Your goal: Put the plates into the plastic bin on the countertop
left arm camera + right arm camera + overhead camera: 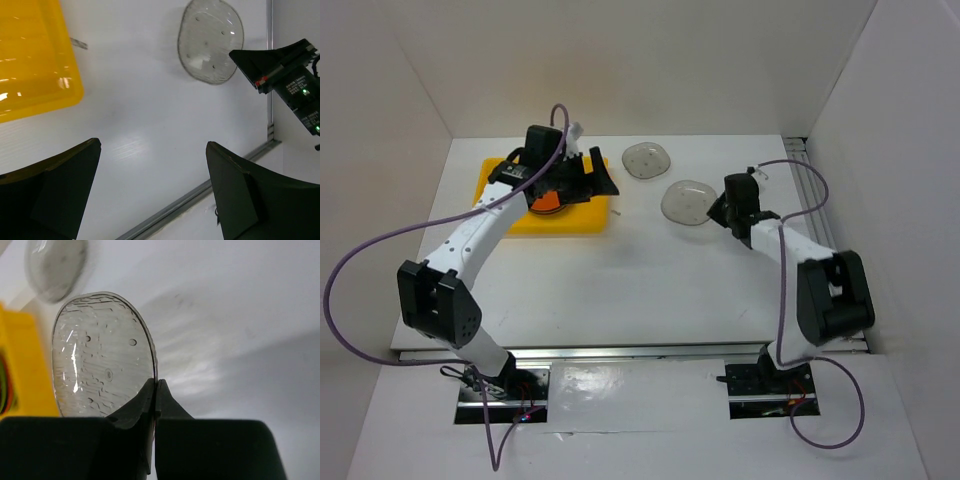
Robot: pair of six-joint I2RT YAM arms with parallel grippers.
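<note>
The translucent grey plate needs to go from my right gripper to the yellow bin [570, 222], so my left gripper should next grab its uncovered rim [665, 208].
The yellow plastic bin [570, 222] sits at the back left of the white countertop, with an orange plate [548, 206] in it under my left arm. My left gripper [604, 176] is open and empty, over the bin's right edge. In the left wrist view [152, 150] its jaws stand wide apart over bare table beside the bin [35, 60]. My right gripper [156, 387] is shut on the rim of a translucent grey speckled plate [102, 360], tilted just above the table [688, 203]. A second grey plate [648, 160] lies flat behind it. Any other plates are hidden.
White walls enclose the table on the left, back and right. A metal rail [812, 195] runs along the right edge and shows in the left wrist view [200, 192]. A small grey mark [78, 43] lies beside the bin. Purple cables loop off both arms.
</note>
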